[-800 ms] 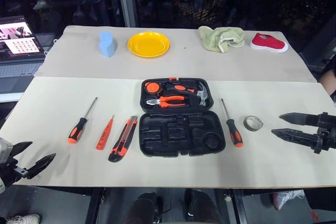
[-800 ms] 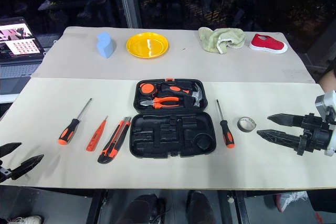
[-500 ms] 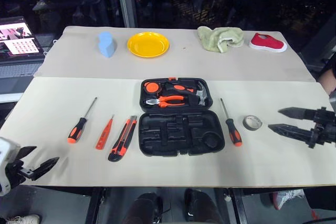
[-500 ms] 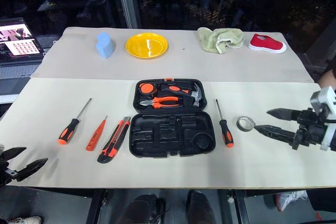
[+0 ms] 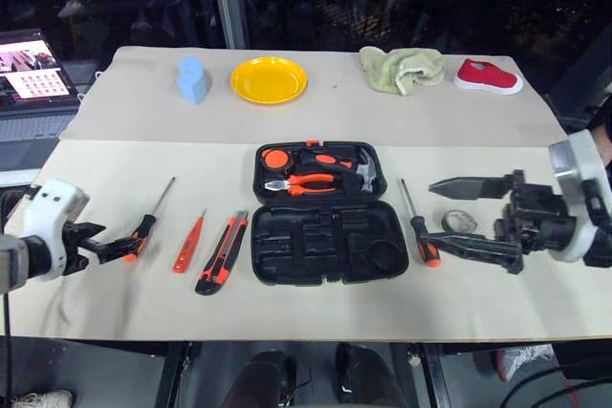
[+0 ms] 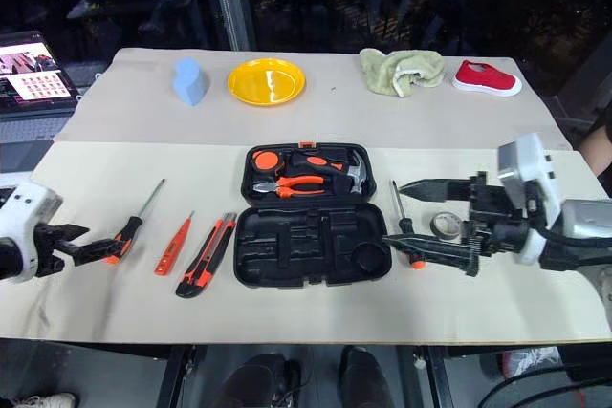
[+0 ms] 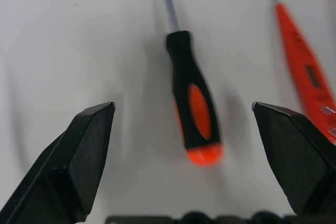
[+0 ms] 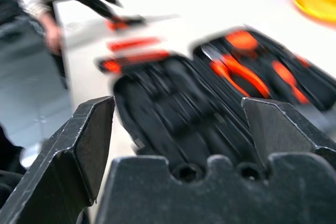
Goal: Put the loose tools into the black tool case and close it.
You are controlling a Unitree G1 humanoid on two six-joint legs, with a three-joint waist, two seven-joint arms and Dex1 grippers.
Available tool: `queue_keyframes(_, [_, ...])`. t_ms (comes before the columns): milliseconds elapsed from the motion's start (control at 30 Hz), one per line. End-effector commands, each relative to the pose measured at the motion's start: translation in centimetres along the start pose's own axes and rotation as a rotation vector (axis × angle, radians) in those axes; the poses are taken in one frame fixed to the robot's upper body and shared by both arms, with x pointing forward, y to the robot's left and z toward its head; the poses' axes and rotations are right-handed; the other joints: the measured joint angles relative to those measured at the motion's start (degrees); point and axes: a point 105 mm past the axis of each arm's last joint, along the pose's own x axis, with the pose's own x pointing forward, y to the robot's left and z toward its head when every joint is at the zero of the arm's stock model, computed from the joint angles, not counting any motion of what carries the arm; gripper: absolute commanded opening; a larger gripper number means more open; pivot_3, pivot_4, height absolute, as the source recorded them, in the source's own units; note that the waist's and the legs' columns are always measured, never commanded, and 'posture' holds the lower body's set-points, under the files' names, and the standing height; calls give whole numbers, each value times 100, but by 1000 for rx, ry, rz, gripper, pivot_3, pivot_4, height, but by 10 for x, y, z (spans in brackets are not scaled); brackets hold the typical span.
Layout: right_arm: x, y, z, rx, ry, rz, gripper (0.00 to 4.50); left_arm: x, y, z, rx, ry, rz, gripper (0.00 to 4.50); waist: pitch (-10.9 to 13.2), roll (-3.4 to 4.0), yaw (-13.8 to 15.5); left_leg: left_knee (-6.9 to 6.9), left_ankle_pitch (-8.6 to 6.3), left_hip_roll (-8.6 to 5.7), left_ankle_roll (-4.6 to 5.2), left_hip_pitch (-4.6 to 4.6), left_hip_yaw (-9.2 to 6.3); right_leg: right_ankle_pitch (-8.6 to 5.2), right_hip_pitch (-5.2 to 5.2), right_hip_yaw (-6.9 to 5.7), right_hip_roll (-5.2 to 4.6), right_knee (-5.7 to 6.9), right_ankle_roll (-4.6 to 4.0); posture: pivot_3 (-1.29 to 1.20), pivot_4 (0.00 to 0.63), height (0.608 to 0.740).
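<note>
My left gripper's fingers are above the screwdriver handle, so it is too early to close. My left gripper moves lower first, then closes on the handle.
The black tool case [image 5: 320, 231] lies open mid-table, with pliers and a hammer in its far half. To its left lie an orange-and-black screwdriver [image 5: 148, 222], a slim red tester [image 5: 189, 241] and a utility knife [image 5: 223, 253]. To its right lie a second screwdriver [image 5: 419, 226] and a grey tape roll [image 5: 461, 222]. My left gripper [image 5: 117, 240] is open at the left screwdriver's handle [image 7: 194, 114], which lies between its fingers on the table. My right gripper [image 5: 435, 215] is open and points left, its fingers spanning the tape roll and the right screwdriver.
On the far table stand a blue object [image 5: 194, 79], a yellow plate [image 5: 271, 79], a green cloth [image 5: 403, 69] and a red shoe [image 5: 489, 76]. A laptop [image 5: 29, 64] sits off the left side. The table's front edge runs close below the tools.
My left gripper has moved from the front left corner up to the left screwdriver's handle. My right gripper has swung left from the table's right edge over the tape roll.
</note>
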Motion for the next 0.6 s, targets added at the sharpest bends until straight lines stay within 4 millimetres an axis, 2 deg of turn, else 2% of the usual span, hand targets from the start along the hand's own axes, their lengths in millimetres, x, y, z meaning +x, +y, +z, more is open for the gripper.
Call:
queue_keyframes(33, [14, 16, 11, -32, -42, 64, 4468, 11, 7, -4, 57, 67, 37, 4500, -1, -1, -13, 0, 0, 0, 0, 0, 0, 0, 1, -1, 0, 0, 0, 0, 150, 740])
queue_keyframes(167, [18, 20, 9, -24, -43, 68, 4468, 23, 5, -16, 31, 130, 8, 4500, -1, 1, 6, -1, 0, -2, 0, -1, -1, 0, -1, -1, -4, 1, 0, 0, 150, 740])
queue_keyframes(267, [17, 20, 6, -21, -42, 59, 4500, 29, 9, -25, 69, 159, 28, 3763, -5, 8, 38, -1, 1, -2, -2, 10, 1, 0, 7, 2, -7, 2, 0, 0, 150, 740])
queue_keyframes(400, [13, 20, 1, -15, -35, 43, 4500, 33, 13, -27, 84, 169, 31, 2222, -15, 22, 46, 0, 6, -1, -9, 20, 2, 2, 13, 11, -8, 7, -3, 0, 150, 740])
queue_keyframes(500, [9, 20, -3, -7, -26, 21, 4500, 32, 19, -22, 93, 153, 44, 1092, -17, 27, 47, -1, -6, 4, 13, 24, 2, 6, 15, 12, -7, 14, -10, 0, 150, 740])
queue_keyframes(533, [7, 20, -5, -6, -22, 11, 4500, 32, 20, -17, 102, 139, 40, 878, -18, 28, 43, 0, -4, 5, 13, 25, 2, 7, 14, 12, -7, 22, -11, 0, 150, 740])
queue_keyframes(600, [6, 20, -7, 0, -20, -6, 4500, 31, 21, -5, 134, 113, 27, 878, -18, 28, 41, 1, 2, 8, 6, 26, 2, 8, 12, 12, -7, 34, -13, 0, 150, 740])
